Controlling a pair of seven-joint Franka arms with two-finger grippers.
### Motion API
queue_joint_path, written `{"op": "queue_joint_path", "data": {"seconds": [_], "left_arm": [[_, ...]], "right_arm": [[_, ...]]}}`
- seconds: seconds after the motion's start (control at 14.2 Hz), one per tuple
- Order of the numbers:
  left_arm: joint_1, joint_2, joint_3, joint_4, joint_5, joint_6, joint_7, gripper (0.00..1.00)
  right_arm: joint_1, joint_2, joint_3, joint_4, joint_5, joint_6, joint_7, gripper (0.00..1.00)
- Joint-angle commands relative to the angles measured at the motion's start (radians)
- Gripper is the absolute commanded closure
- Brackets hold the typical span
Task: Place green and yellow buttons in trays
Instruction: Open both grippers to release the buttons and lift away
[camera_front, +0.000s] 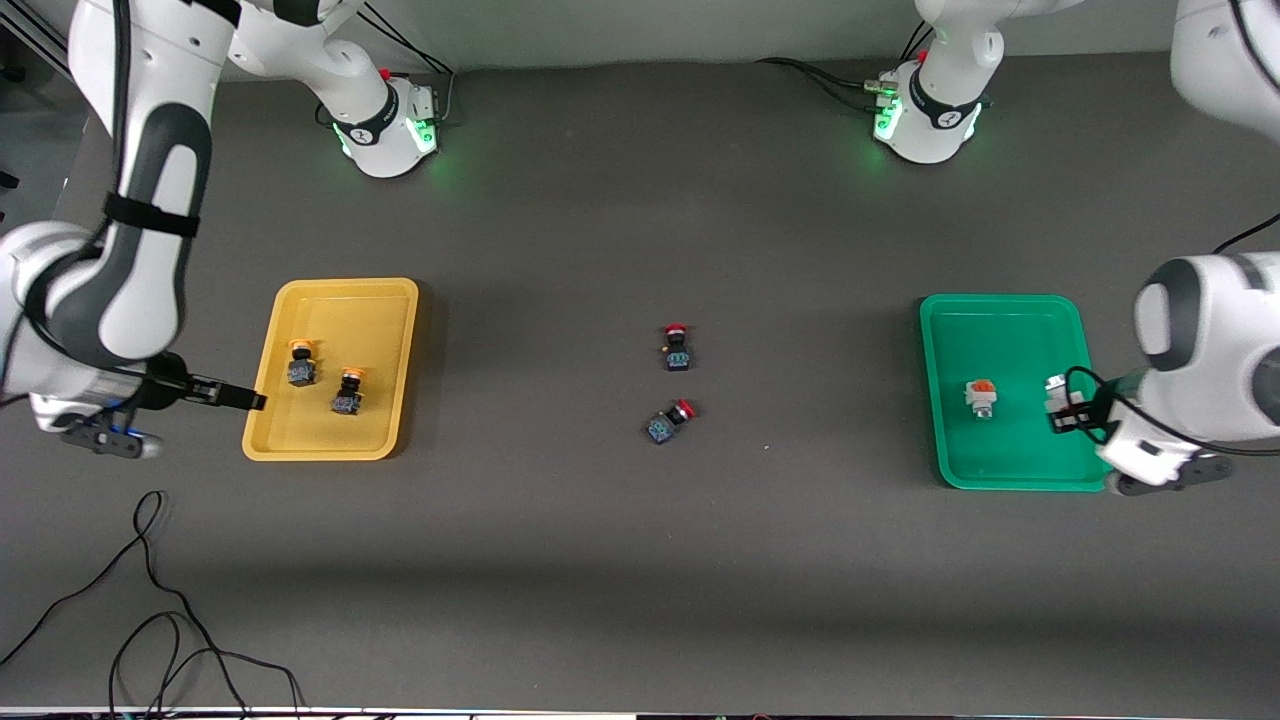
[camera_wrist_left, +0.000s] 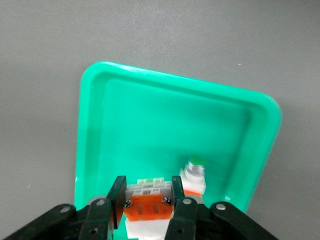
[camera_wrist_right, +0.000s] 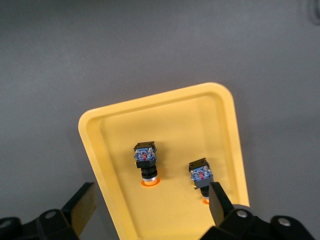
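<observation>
The green button is high above the green tray's bottom and would fall, so it is too early for my left gripper to release; it lowers farther in next.
The green tray (camera_front: 1000, 300) lies at the left arm's end of the table. One white-grey button with an orange block (camera_front: 981, 398) lies in it. My left gripper (camera_front: 1065, 415) is over the same tray, shut on a second green button (camera_wrist_left: 147, 205) beside the first one (camera_wrist_left: 194, 172). The yellow tray (camera_front: 345, 287) lies at the right arm's end and holds two yellow-capped buttons (camera_front: 301, 362) (camera_front: 349, 390). My right gripper (camera_front: 245, 400) stands open over that tray's outer rim, with nothing between its fingers (camera_wrist_right: 216, 197).
Two black switches with red caps (camera_front: 677, 347) (camera_front: 669, 421) lie mid-table between the trays. A loose black cable (camera_front: 150, 600) curls on the table nearer the front camera than the yellow tray.
</observation>
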Motion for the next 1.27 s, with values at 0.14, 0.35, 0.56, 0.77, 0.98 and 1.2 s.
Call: {"op": "queue_joint_path", "data": {"seconds": [0.14, 0.35, 0.56, 0.77, 0.98, 1.2], "left_arm": [[0.041, -0.053, -0.005, -0.227, 0.073, 0.216, 0.063, 0.76], [0.078, -0.029, -0.005, -0.233, 0.072, 0.225, 0.114, 0.7], [0.087, -0.009, -0.005, -0.229, 0.072, 0.246, 0.12, 0.09], [0.089, -0.027, -0.006, -0.206, 0.07, 0.227, 0.123, 0.0], [0.092, -0.073, -0.009, -0.125, 0.047, 0.088, 0.174, 0.0], [0.092, -0.101, -0.008, 0.053, -0.066, -0.17, 0.281, 0.0]], "right_arm": [[0.144, -0.009, -0.145, -0.001, -0.017, -0.036, 0.018, 0.0], [0.123, -0.015, -0.15, 0.05, -0.02, -0.118, 0.044, 0.0], [0.088, -0.018, -0.155, 0.142, -0.078, -0.224, 0.058, 0.0], [0.048, -0.019, -0.15, 0.204, -0.081, -0.283, 0.055, 0.0], [-0.068, -0.019, -0.092, 0.326, -0.081, -0.373, 0.063, 0.0], [-0.257, -0.019, 0.026, 0.515, -0.081, -0.5, 0.072, 0.0]]}}
